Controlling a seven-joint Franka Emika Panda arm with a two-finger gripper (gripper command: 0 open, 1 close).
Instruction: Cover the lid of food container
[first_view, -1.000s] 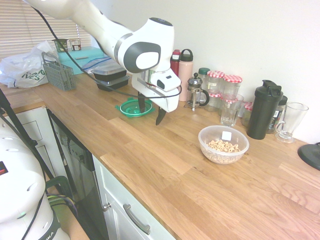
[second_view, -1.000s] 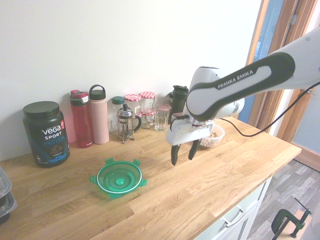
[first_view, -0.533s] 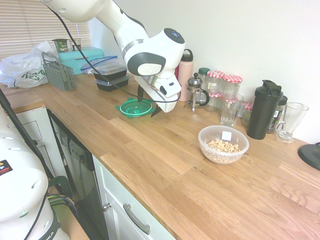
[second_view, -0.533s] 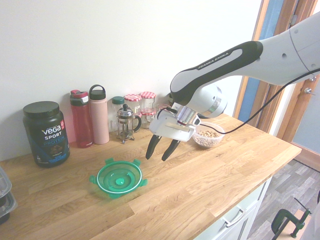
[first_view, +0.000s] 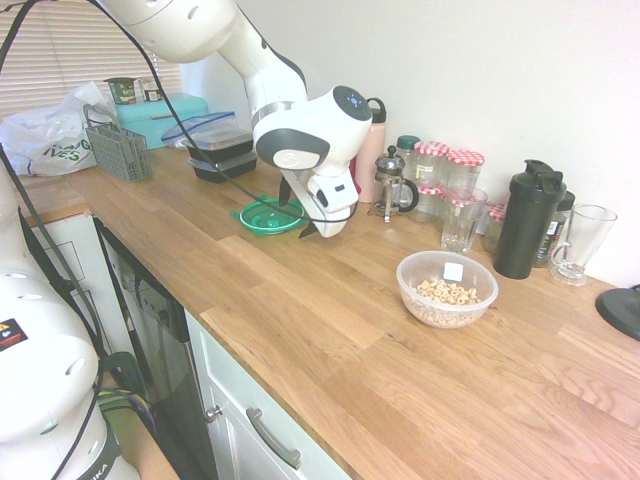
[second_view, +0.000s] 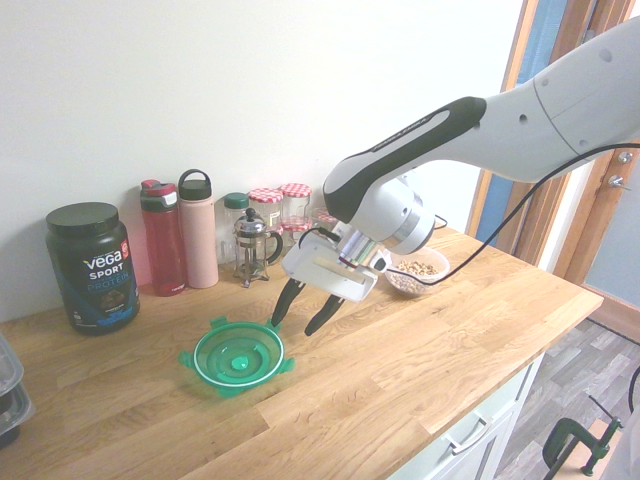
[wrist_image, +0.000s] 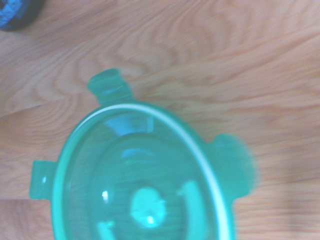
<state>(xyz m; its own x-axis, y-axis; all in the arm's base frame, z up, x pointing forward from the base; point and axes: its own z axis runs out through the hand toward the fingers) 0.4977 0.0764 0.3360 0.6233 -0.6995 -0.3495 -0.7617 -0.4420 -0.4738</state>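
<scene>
The lid's round disc is wider than my fingers can open, so my gripper should grab its thin raised rim next.
The round green lid (second_view: 238, 358) lies flat on the wooden counter, its clip tabs sticking out; it also shows partly behind the arm (first_view: 262, 216) and fills the wrist view (wrist_image: 145, 185). My gripper (second_view: 300, 318) hangs open just right of the lid's rim, a little above the counter, fingers tilted toward the lid, nothing between them. In the first exterior view the gripper (first_view: 300, 226) sits at the lid's right edge. The food container (first_view: 447, 288), a clear round bowl with cereal rings and a white label, stands further along the counter, half hidden behind the arm in the other view (second_view: 420, 270).
Along the wall stand a black protein tub (second_view: 92, 267), two bottles (second_view: 182, 240), a French press (second_view: 253, 246), red-lidded jars (first_view: 448, 175), glasses (first_view: 462, 218) and a black shaker (first_view: 527, 218). Black meal boxes (first_view: 222, 152) and a grey basket (first_view: 118, 150) sit at the far end.
The arm has swung away from the food container toward the green lid and dropped lower; the gripper stayed open and now hangs at the lid's rim.
</scene>
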